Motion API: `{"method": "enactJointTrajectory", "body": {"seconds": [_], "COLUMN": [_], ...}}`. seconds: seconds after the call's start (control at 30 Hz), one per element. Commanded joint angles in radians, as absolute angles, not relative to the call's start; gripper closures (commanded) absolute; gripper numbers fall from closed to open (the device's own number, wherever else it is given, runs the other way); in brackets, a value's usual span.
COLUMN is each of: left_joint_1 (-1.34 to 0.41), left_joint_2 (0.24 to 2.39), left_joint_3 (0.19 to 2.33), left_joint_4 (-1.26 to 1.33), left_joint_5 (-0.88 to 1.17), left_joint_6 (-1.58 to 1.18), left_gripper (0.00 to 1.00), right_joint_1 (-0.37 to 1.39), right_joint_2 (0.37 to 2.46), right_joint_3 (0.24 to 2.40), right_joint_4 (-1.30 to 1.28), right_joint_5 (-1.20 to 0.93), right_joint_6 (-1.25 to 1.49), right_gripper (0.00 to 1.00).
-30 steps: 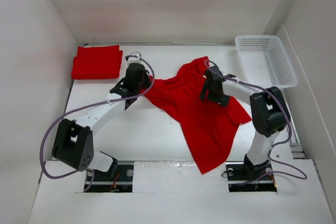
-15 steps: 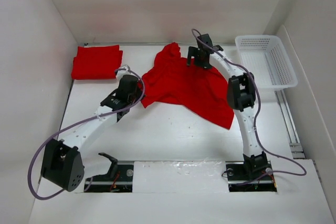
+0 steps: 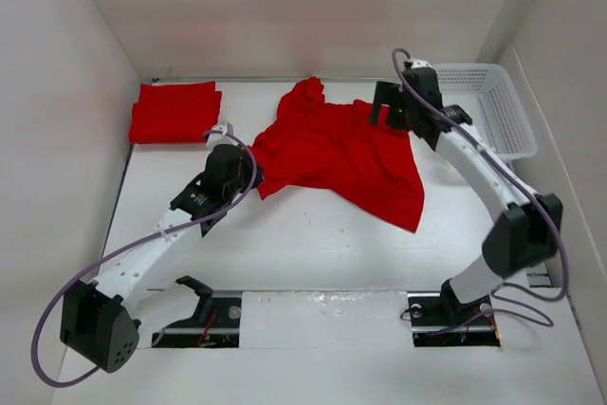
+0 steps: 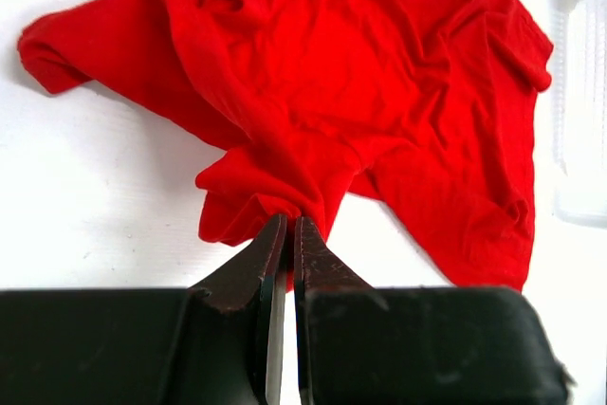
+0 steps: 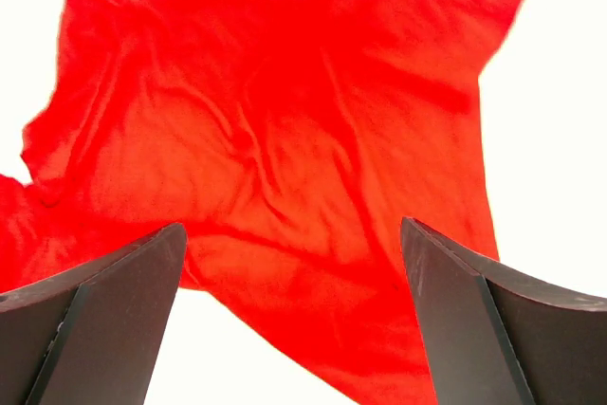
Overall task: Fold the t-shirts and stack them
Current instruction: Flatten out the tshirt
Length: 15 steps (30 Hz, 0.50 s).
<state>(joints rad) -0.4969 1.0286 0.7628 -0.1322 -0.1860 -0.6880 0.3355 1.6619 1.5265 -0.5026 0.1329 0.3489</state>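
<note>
The red t-shirt is rumpled. My right gripper will grab it next by its right corner nearest my base to stretch and spread it for folding.
A loose red t-shirt (image 3: 341,154) lies crumpled and partly spread across the middle of the table. My left gripper (image 3: 252,177) is shut on a bunched fold at its left edge; the left wrist view shows that fold pinched between the closed jaws of the left gripper (image 4: 289,222), with the t-shirt (image 4: 370,82) stretching away beyond. My right gripper (image 3: 384,113) hovers open over the shirt's back right part. In the right wrist view the right gripper (image 5: 294,239) holds nothing, and the t-shirt (image 5: 285,130) lies below it. A second red t-shirt (image 3: 175,113) lies folded at the back left.
A white mesh basket (image 3: 493,111) stands at the back right corner, close behind the right arm's wrist; its edge also shows as the basket (image 4: 583,139) in the left wrist view. White walls enclose the table on the left, back and right.
The loose t-shirt has shifted from the near right toward the back. The right gripper went to the back, then right toward the basket. The left gripper kept its hold.
</note>
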Motion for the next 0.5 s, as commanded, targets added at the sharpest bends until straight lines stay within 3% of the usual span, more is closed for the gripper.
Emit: {"method": "enactJointTrajectory", "body": {"seconds": [0.0,0.27,0.47], "left_joint_1": [-0.499,-0.499,-0.499], "left_joint_2": [1.014,1.058,1.097], "left_joint_3": [0.744,0.724,0.733], "left_joint_4": [-0.091,-0.069,-0.091], "left_joint_5": [-0.140,-0.114,-0.114], "left_joint_6": [-0.666,-0.657,-0.657], "left_gripper": [1.00,1.00,1.00], "right_joint_1": [0.353,0.364,0.350], "right_joint_2": [1.513,1.258,1.244], "right_joint_3": [1.257,0.872,0.796], "right_joint_4": [-0.561,-0.634,-0.614], "right_joint_5": [0.225,0.242,0.213], "right_joint_6": [0.457,0.630,0.692], "right_gripper": [0.00,0.00,0.03]}}
